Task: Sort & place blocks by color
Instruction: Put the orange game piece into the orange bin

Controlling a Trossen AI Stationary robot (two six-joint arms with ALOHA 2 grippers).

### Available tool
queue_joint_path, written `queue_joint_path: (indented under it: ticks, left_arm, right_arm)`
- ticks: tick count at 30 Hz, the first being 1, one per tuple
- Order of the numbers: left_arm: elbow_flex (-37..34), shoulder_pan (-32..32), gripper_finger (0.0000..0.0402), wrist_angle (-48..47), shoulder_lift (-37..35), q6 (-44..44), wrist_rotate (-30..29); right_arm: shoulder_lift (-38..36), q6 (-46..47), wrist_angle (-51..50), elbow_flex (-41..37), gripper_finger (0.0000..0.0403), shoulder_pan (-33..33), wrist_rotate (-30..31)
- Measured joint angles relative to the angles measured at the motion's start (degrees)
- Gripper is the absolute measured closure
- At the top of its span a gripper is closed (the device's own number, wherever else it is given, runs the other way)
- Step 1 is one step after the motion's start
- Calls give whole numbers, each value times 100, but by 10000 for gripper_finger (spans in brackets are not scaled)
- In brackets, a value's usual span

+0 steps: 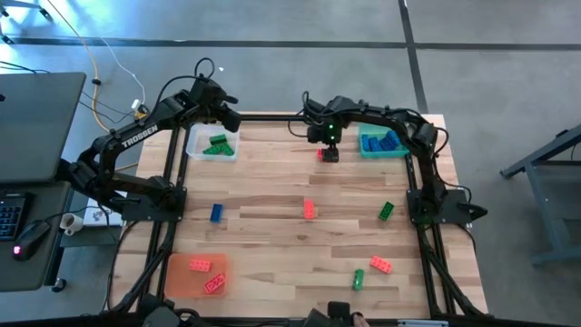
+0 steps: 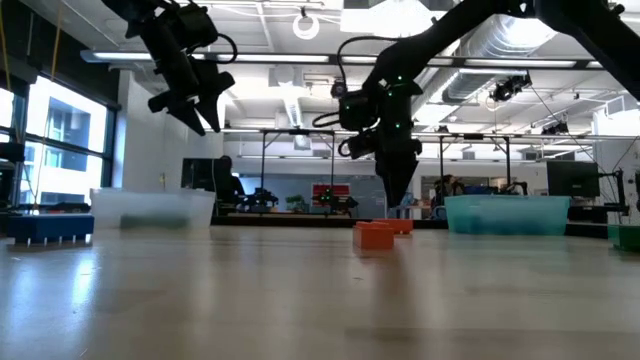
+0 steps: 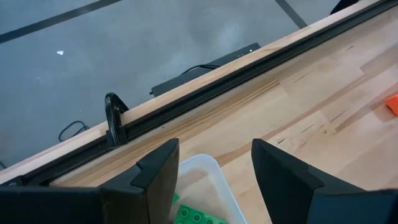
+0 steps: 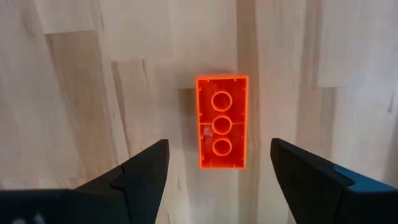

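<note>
I need to lower my right gripper before I close it on the red block (image 1: pixel 320 154). My fingers are above the block with the gap between them over it, so they would miss if I closed now.
A red block (image 4: pixel 221 122) lies hollow side up on the wood near the table's far edge, also seen from above (image 1: pixel 320 155). My right gripper (image 4: pixel 217 168) hangs open right above it, pointing down, a finger to each side of the block's line, clear of it (image 2: pixel 397 200). My left gripper (image 3: pixel 214 168) is open and holds nothing. It sits high over the clear tray (image 1: pixel 213 145), which holds green blocks (image 3: pixel 196 214). Blue blocks lie in the blue-green tray (image 1: pixel 381 143), and two red ones in the orange tray (image 1: pixel 195 272).
Loose blocks lie on the table: blue (image 1: pixel 216 213), red (image 1: pixel 309 210), green (image 1: pixel 386 211), red (image 1: pixel 380 264), green (image 1: pixel 358 279). A black rail (image 3: pixel 249 74) runs along the far edge. Bare wood lies between the loose blocks.
</note>
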Motion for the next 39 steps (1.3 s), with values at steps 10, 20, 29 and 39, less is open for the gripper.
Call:
queue_joint_path:
  ticks: [10, 20, 29, 39]
  left_arm:
    - [0, 0, 213, 1, 0, 99, 2]
    - [0, 0, 213, 0, 0, 101, 1]
    - [0, 0, 213, 1, 0, 101, 1]
    - [0, 0, 213, 1, 0, 197, 3]
  right_arm:
    - [447, 196, 1, 0, 135, 37, 404]
    - [689, 340, 60, 11, 145, 43, 538]
    - [688, 706, 24, 22, 290, 35, 495]
    - [737, 1321, -525, 283, 294, 82, 114]
